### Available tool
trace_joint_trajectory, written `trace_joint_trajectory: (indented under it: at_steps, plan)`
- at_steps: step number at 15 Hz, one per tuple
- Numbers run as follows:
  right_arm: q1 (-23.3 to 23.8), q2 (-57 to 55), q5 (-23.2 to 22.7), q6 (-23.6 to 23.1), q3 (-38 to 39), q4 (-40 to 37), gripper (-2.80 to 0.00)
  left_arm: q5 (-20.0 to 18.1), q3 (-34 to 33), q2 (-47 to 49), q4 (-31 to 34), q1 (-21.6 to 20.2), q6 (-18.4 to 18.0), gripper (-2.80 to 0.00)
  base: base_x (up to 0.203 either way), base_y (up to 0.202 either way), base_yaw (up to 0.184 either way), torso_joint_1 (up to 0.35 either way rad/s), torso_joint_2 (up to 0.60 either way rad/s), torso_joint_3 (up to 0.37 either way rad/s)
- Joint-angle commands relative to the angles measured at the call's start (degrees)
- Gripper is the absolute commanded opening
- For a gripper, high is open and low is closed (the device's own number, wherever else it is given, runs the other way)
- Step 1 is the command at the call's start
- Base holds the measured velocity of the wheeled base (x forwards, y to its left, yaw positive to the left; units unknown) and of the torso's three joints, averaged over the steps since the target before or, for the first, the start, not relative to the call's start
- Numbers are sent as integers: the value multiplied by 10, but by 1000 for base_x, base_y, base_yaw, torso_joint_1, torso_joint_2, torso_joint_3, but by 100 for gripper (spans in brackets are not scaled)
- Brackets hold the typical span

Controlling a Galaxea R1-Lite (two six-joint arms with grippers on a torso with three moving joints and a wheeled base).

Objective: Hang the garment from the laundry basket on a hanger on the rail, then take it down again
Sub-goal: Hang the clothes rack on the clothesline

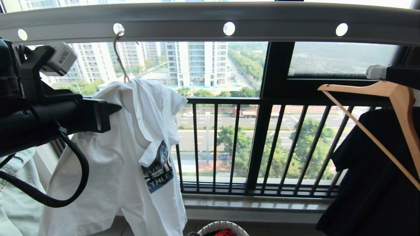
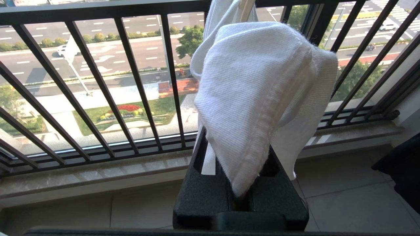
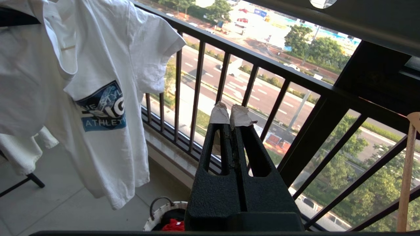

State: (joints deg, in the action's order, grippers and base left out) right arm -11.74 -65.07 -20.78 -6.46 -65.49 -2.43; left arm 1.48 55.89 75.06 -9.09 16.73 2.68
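Note:
My left gripper opens next, since the hanger's hook sits in the bar and the white T-shirt would remain hung.
The garment, a white T-shirt with a blue chest graphic, hangs on the thin cream hanger. The hanger's hook sits in a hole of the grey rail. My left gripper reaches in from the left at shoulder height. In the left wrist view the left gripper is shut on a fold of the garment. My right gripper is shut and empty, held off to the right near the rail. The laundry basket stands on the floor below, a little right of the garment.
A red garment lies in the basket. At the right a wooden hanger carries a black garment. A pale denim jacket hangs at the far left. Black window bars and a stone sill run behind.

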Motion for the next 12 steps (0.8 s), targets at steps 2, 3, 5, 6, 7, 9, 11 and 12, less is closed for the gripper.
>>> trace_joint_trajectory:
  at_steps: [2, 3, 5, 6, 7, 9, 11, 12]
  plan:
    - [0, 0, -1, 0, 0, 0, -280, 0, -1, 0, 0, 1, 1, 0, 0, 0, 0, 0, 0, 0]
    - [0, 0, -1, -1, 0, 0, -280, 0, 0, -1, 0, 1, 1, 0, 0, 0, 0, 0, 0, 0]
    - [0, 0, -1, 0, 0, 0, -280, 0, -3, -4, 0, 1, 1, 0, 0, 0, 0, 0, 0, 0]
    - [0, 0, -1, -1, 0, 0, -280, 0, -7, -7, 0, 0, 1, 0, 0, 0, 0, 0, 0, 0]
    - [0, 0, -1, 0, 0, 0, -280, 0, -9, -14, 1, 1, 2, 0, 0, 0, 0, 0, 0, 0]
    - [0, 0, -1, 0, 0, 0, -280, -1, -19, -42, 6, 1, 3, 0, 0, 0, 0, 0, 0, 0]
    - [0, 0, -1, 0, 0, 0, -280, -1, -40, -76, 9, 1, 4, 0, 0, 0, 0, 0, 0, 0]
    - [0, 0, -1, 0, 0, 0, -280, 1, -50, -94, 10, 0, 7, 0, 0, 0, 0, 0, 0, 0]
